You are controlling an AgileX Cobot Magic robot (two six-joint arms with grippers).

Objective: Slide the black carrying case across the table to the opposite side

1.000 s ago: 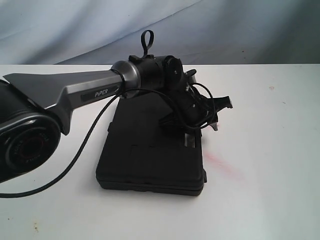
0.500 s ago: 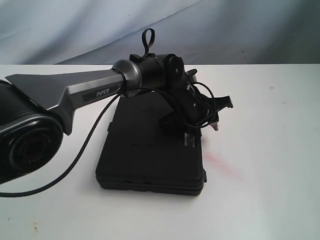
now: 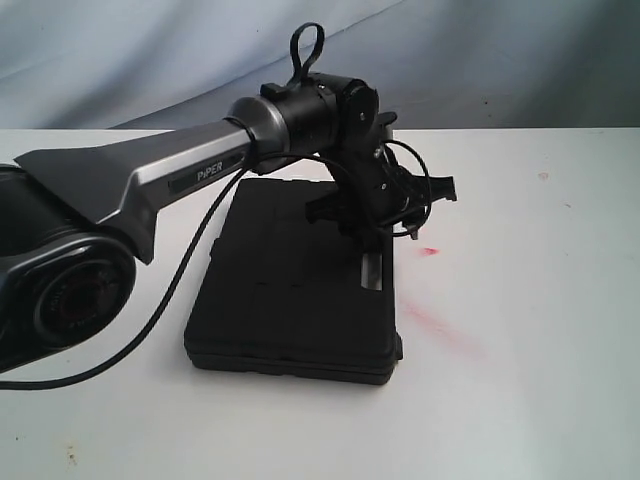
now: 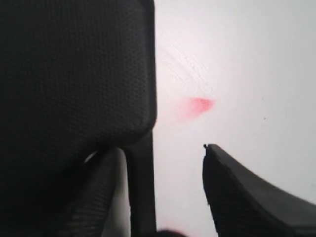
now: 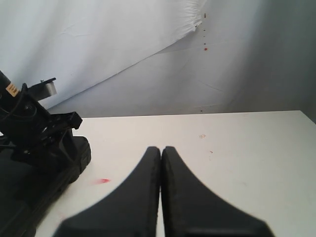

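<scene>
I will leave the black carrying case [image 3: 280, 300] where it lies now. My left gripper should move away from its handle and back toward my base.
The black carrying case [image 3: 280, 300] lies flat on the white table [image 3: 520, 350], a little left of centre. My left gripper [image 3: 392, 218] reaches over the case's far right edge. In the left wrist view this gripper [image 4: 159, 150] is open and straddles that edge. One finger [image 4: 96, 197] is on the side of the textured case [image 4: 74, 74], and the other finger [image 4: 247, 197] hangs over bare table. My right gripper [image 5: 161, 149] is shut and empty, high over the table to the right of the case [image 5: 29, 192]. It is out of the exterior view.
Red smears mark the table right of the case [image 3: 440, 325], with a small red spot [image 3: 430, 250] near the left gripper. A grey-blue cloth backdrop [image 3: 480, 60] hangs behind the table. The left arm's cable [image 3: 170, 300] loops over the case's left side.
The left wrist has risen and turned, moving a little left. The case has shifted slightly left with it, uncovering the small red spot. The right gripper stays shut.
</scene>
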